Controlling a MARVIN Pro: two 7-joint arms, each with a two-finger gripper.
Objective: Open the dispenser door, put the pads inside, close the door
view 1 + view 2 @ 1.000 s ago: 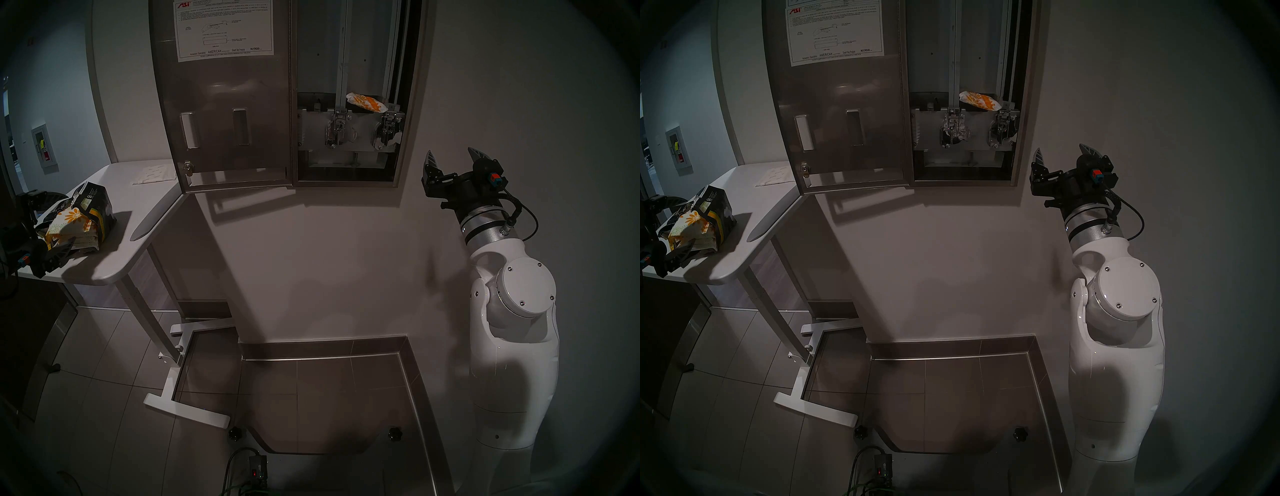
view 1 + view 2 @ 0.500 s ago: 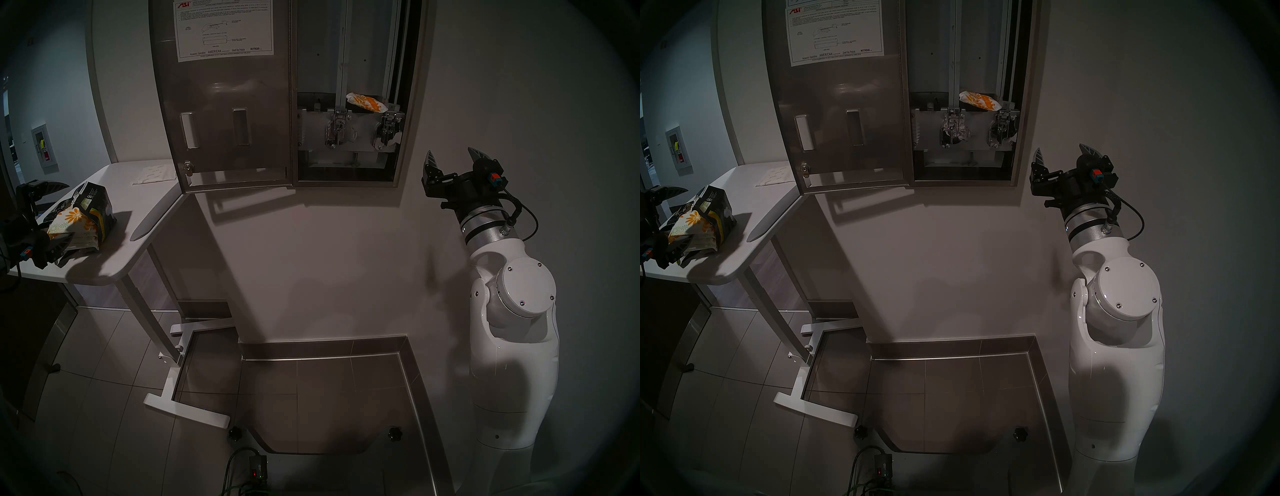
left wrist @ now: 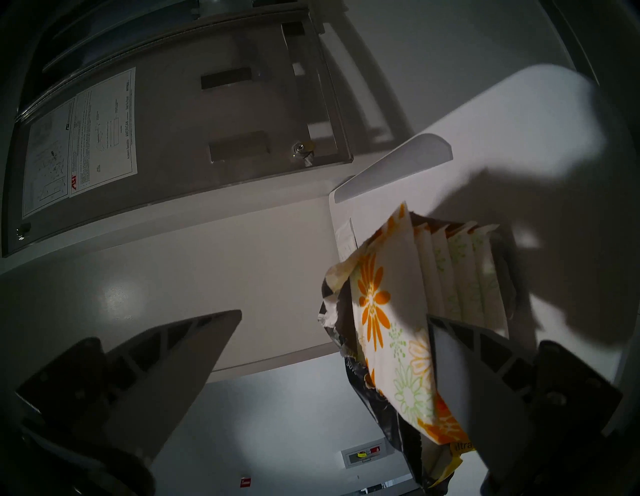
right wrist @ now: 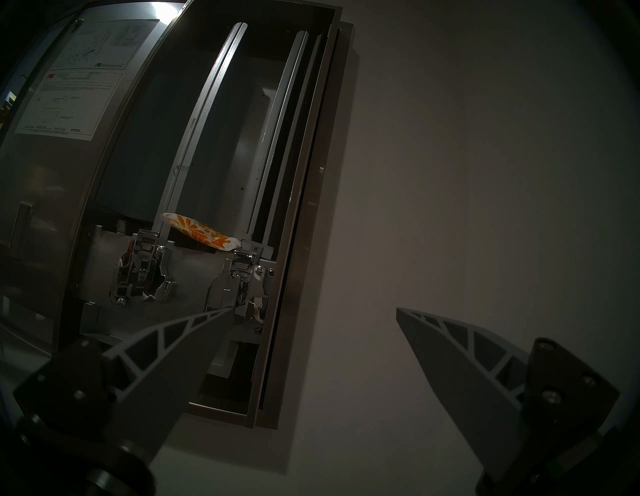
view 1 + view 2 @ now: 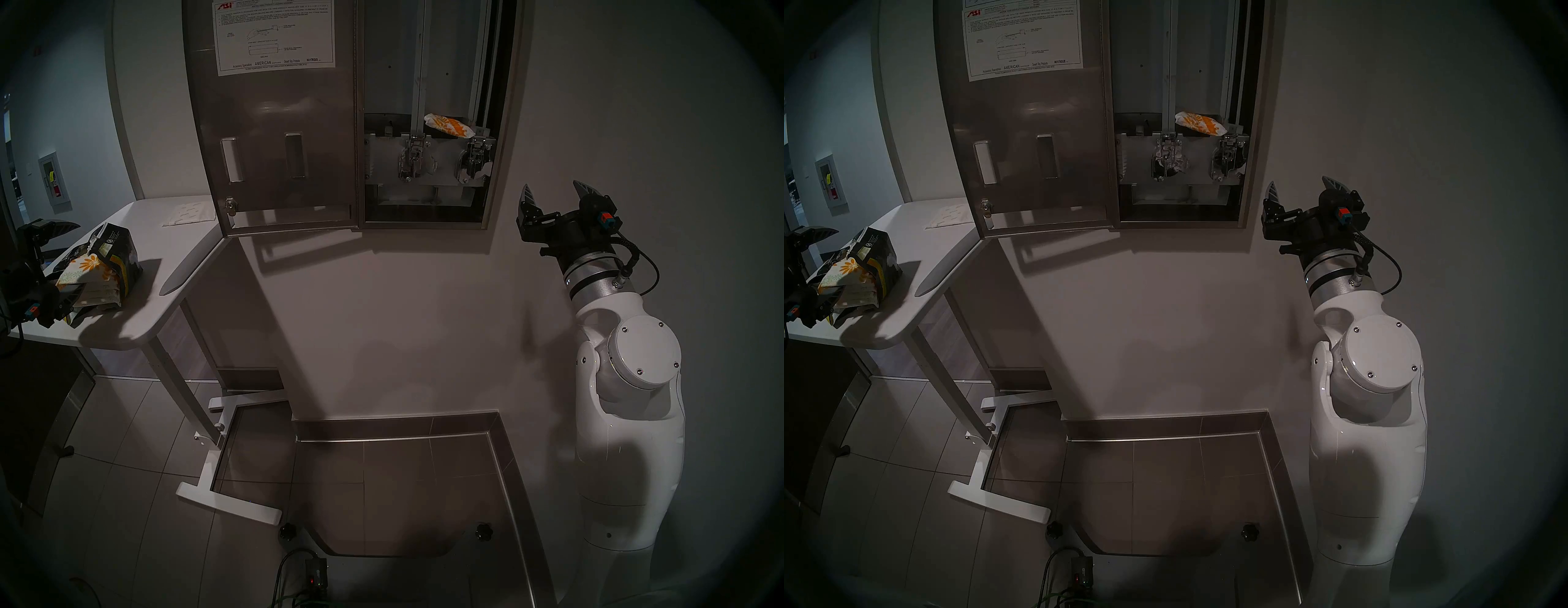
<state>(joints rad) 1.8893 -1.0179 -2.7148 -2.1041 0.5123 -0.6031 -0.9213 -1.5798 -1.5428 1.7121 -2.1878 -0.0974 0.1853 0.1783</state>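
My left gripper grabs the next pad by its end sticking out now, since more pads stand packed against that pad in the torn bag.
The dispenser (image 5: 507, 127) hangs on the wall with its door (image 5: 271, 127) swung open to the left, instruction sheet facing me. One daisy-print pad (image 5: 449, 125) lies inside above the two chrome levers; it also shows in the right wrist view (image 4: 201, 232). More pads (image 5: 87, 271) stick out of a torn black-and-yellow bag (image 5: 121, 250) on the table. My left gripper (image 5: 68, 263) is open at the bag's mouth. In the left wrist view its gripper (image 3: 332, 315) has the top pad (image 3: 377, 304) lying against the right finger (image 3: 460, 374). My right gripper (image 5: 555, 191) is open and empty, right of the dispenser.
The white table (image 5: 169, 263) stands left of the dispenser, its far corner under the open door. A flat white sheet (image 5: 189, 213) lies at the back of the table. The table's base (image 5: 229, 501) and a steel floor frame (image 5: 505, 467) lie below. A small white panel with yellow and red marks (image 5: 54, 182) is on the far left wall.
My left gripper has lifted and drawn a little to the left; its upper finger now shows above the bag. The top pad has shifted left with it. The right arm has not moved.
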